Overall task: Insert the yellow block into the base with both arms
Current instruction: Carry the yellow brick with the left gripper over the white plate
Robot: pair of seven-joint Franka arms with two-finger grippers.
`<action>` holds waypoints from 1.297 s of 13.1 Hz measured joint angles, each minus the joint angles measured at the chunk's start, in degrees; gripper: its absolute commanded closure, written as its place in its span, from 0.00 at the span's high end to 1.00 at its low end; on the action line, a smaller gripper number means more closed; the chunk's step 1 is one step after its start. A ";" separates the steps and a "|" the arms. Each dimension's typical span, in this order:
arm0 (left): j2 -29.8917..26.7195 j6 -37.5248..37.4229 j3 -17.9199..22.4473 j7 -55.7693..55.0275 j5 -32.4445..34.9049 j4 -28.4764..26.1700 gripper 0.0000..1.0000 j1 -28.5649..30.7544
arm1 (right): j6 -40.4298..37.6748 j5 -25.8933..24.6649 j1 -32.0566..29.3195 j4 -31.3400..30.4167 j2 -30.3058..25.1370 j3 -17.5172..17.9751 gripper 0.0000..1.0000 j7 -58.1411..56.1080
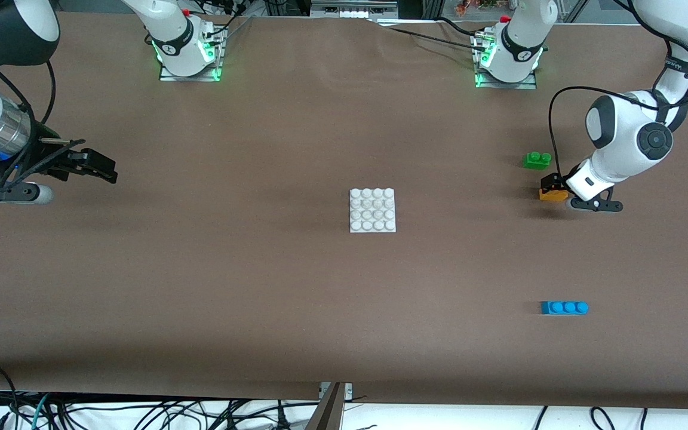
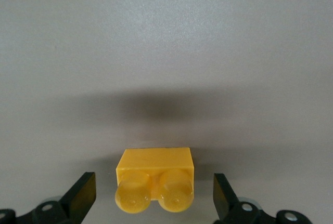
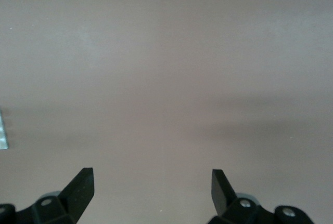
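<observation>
The left gripper needs to close on the yellow block (image 1: 553,194) (image 2: 155,180) now, because the block is between the gripper's fingers.
The yellow block (image 1: 553,194) lies on the table toward the left arm's end. In the left wrist view, the yellow block (image 2: 155,180) sits between the fingers with a gap on each side. My left gripper (image 1: 556,186) (image 2: 154,190) is low over it and open, not touching it. The white base (image 1: 372,210) lies flat at the middle of the table, nothing on it. My right gripper (image 1: 100,168) (image 3: 153,185) is open and empty, above bare table at the right arm's end, and waits.
A green two-stud brick (image 1: 537,159) lies close to the yellow block, farther from the front camera. A blue three-stud brick (image 1: 564,307) lies nearer to the front camera at the same end. The brown table (image 1: 230,269) spreads around the base.
</observation>
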 measured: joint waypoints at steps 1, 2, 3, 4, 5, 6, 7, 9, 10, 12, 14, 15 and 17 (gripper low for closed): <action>0.00 0.00 0.00 0.00 0.00 -0.05 0.84 0.00 | 0.00 -0.60 0.08 0.01 0.00 0.00 1.00 0.00; 0.00 0.00 0.00 0.00 0.00 -0.07 0.82 0.00 | 0.00 -0.79 0.13 0.01 0.00 0.00 1.00 0.00; 0.00 0.00 -0.02 0.00 0.00 -0.09 0.79 0.00 | 0.01 -0.83 0.17 0.01 0.00 0.00 1.00 0.00; 0.00 0.00 -0.03 0.00 0.00 -0.09 0.74 0.00 | 0.01 -0.83 0.20 0.01 0.00 0.00 1.00 0.00; 0.00 0.00 -0.04 0.00 0.00 -0.10 0.66 0.00 | 0.02 -0.83 0.23 0.01 0.00 0.01 1.00 0.00; 0.00 0.00 -0.05 0.00 0.00 -0.10 0.58 0.00 | 0.03 -0.83 0.24 0.01 0.00 0.01 1.00 0.00; 0.00 0.00 -0.06 0.00 0.00 -0.10 0.52 0.00 | 0.03 -0.83 0.25 0.01 0.00 0.01 1.00 0.00; -0.08 0.01 -0.09 0.03 0.00 -0.08 0.46 0.00 | 0.04 -0.83 0.26 0.01 0.00 0.01 1.00 0.00; -0.08 0.01 -0.12 0.04 0.00 -0.10 0.46 0.00 | 0.04 -0.83 0.26 0.01 0.00 0.01 1.00 0.00; -0.27 -0.24 -0.44 0.04 0.00 0.00 0.46 0.00 | 0.05 -0.83 0.26 0.01 0.00 0.01 1.00 0.00; -1.97 -3.85 -1.31 0.03 0.00 1.48 0.47 0.02 | 0.06 -0.84 0.26 0.01 0.00 0.01 1.00 0.00; -3.42 -7.96 -2.27 -0.12 0.00 3.41 0.48 0.01 | 0.06 -0.84 0.26 0.01 0.00 0.00 1.00 0.00; -5.94 -18.50 -4.13 -1.25 0.00 9.67 0.47 -0.02 | 0.07 -0.84 0.26 0.01 0.00 0.00 1.00 0.00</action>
